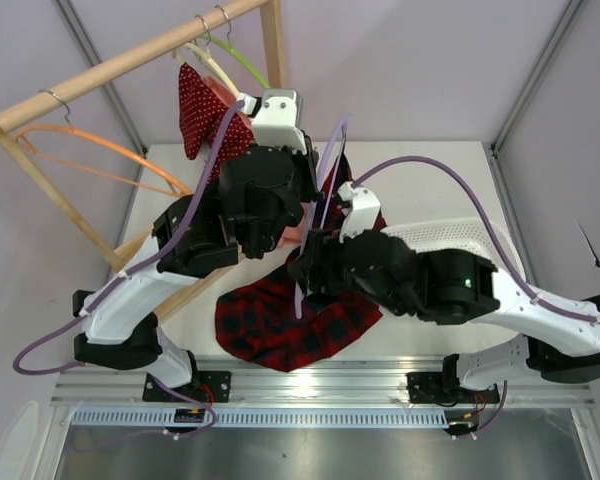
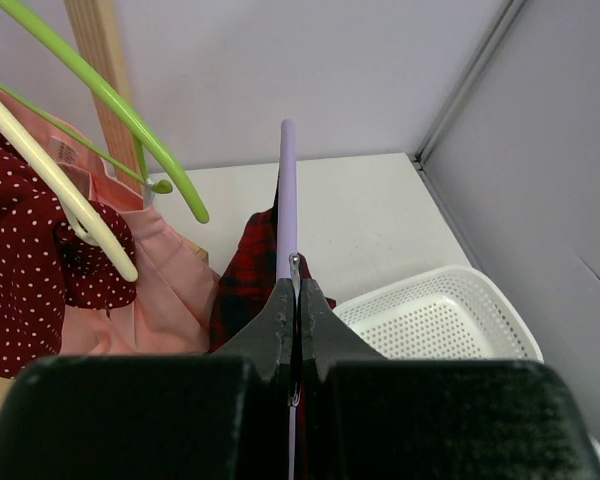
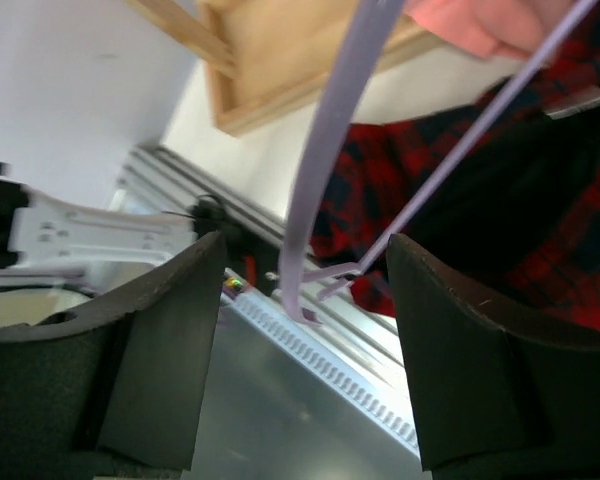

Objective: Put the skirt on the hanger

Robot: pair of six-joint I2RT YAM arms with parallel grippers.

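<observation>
I need to grab the lavender hanger (image 1: 332, 160) next with my right gripper by its lower arm (image 1: 299, 290), away from the metal hook, so the hook stays free to hang.
The red and dark plaid skirt (image 1: 290, 325) lies bunched on the table between the two arms, partly under them. The pale lavender hanger (image 1: 332, 160) stands steeply over it. In the left wrist view my left gripper (image 2: 297, 285) is shut on the hanger (image 2: 288, 190) at its metal hook, with the lavender arm rising straight ahead and the skirt (image 2: 248, 270) behind it. My right gripper (image 3: 305, 260) is open wide. The hanger's lower end (image 3: 315, 190) hangs between its fingers, touching neither. The skirt (image 3: 510, 200) shows beyond it.
A white perforated basket (image 1: 460, 240) sits at the right. The wooden rack (image 1: 130, 60) at the back left carries an orange hanger (image 1: 100, 160), a green hanger (image 2: 110, 100) and a cream hanger (image 2: 50, 180) bearing a red dotted garment (image 1: 195, 110) and a pink one (image 2: 160, 290).
</observation>
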